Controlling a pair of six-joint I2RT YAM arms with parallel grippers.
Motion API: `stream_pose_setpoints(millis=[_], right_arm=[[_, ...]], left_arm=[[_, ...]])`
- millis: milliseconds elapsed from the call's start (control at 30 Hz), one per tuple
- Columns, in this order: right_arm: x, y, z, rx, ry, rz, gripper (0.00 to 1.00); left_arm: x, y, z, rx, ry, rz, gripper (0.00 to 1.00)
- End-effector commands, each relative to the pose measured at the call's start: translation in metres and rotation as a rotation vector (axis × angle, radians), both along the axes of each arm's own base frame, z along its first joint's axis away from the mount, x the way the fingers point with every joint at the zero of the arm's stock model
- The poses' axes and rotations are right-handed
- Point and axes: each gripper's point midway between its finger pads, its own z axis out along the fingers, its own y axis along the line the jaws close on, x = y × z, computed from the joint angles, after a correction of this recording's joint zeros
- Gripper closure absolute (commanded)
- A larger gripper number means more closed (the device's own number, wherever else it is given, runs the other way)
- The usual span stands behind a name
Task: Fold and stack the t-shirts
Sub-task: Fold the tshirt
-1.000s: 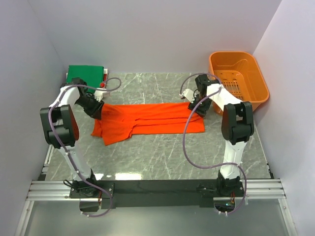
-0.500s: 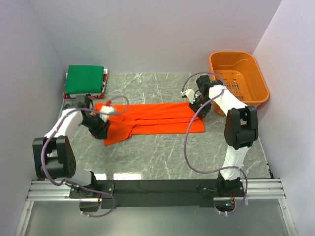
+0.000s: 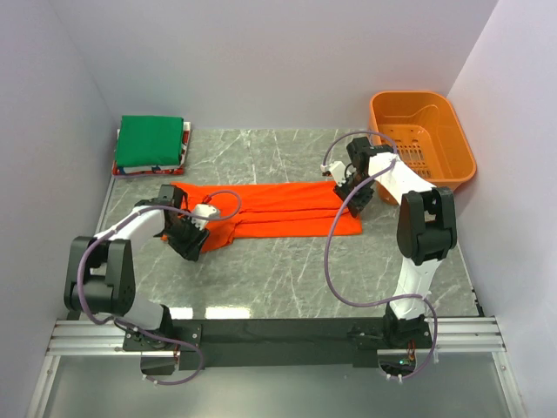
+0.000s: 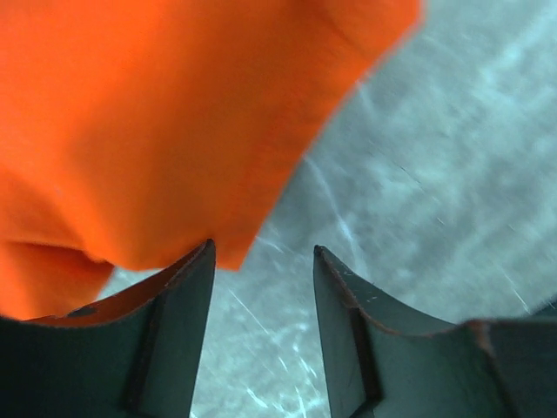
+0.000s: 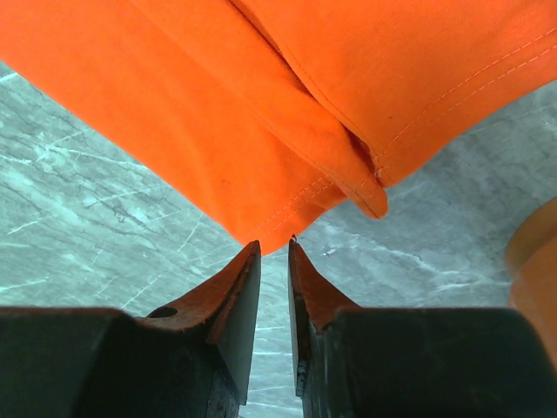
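My left gripper next needs to grip the orange-red t-shirt [image 3: 278, 207] by its loose front corner tip. Then it can fold that flap back over the strip.
The orange-red t-shirt [image 3: 278, 207] lies folded lengthwise as a long strip across the middle of the table. My left gripper [image 3: 190, 244] is low at its front left corner. In the left wrist view it [image 4: 261, 252] is open and empty, with the shirt's edge [image 4: 157, 113] just beyond the left finger. My right gripper [image 3: 348, 190] is at the shirt's right end. In the right wrist view it [image 5: 274, 246] is shut to a thin gap with nothing in it, and a corner of the shirt [image 5: 261, 104] lies just past the tips. A folded green shirt [image 3: 150, 141] tops thin white/red ones [image 3: 130, 171] at the back left.
The rigid orange basket [image 3: 374, 109] stands at the back right, close to my right arm; its edge shows at the right of the right wrist view [image 5: 535, 279]. Walls close in the left, back and right sides. The table is grey marble.
My left arm swung from the back left near the green stack down to the shirt's front left corner. The shirt's loose left part lies as before, partly hidden by my left gripper. My right arm barely moved.
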Motion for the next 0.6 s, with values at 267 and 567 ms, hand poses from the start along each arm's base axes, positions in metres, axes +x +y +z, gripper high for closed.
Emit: stream_pose_setpoints(millis=[267,567], right_arm=[[0.004,0.002,0.004,-0.002,-0.022,0.011,0.74],[0.022,0.0,0.014,0.002,-0.053,0.015,0.74]], left_arm=[[0.015,0.011,-0.028,0.15,0.002,0.031,0.86],[0.045,-0.024,0.06,-0.062,0.01,-0.017,0.99]])
